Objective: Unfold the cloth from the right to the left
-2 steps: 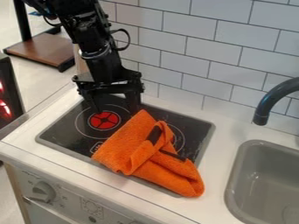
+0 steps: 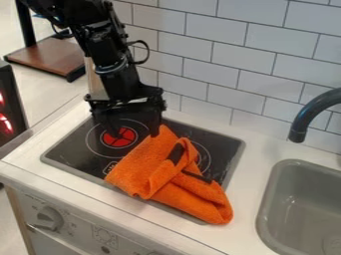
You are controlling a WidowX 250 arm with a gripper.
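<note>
My gripper picks up the orange cloth by its bunched tip near the dark patch next, to unfold the cloth across the stove top.
My black gripper (image 2: 136, 133) hangs over the back left part of the stove, its two fingers spread apart with nothing between them. The left finger is over the red burner mark, and the right one is at the upper tip of the cloth; whether it touches cannot be told. The orange cloth (image 2: 143, 167) lies bunched and folded across the middle and right of the stove, its lower right end reaching onto the white counter. Two dark patches show on its folds.
The black stove top (image 2: 70, 148) is set in the white counter (image 2: 256, 149). A grey sink (image 2: 286, 199) with a dark faucet (image 2: 305, 117) stands at the right. Behind the counter rises a white tiled wall (image 2: 213, 64).
The gripper has come slightly lower, toward the stove and the cloth's upper tip. The cloth has not visibly moved.
</note>
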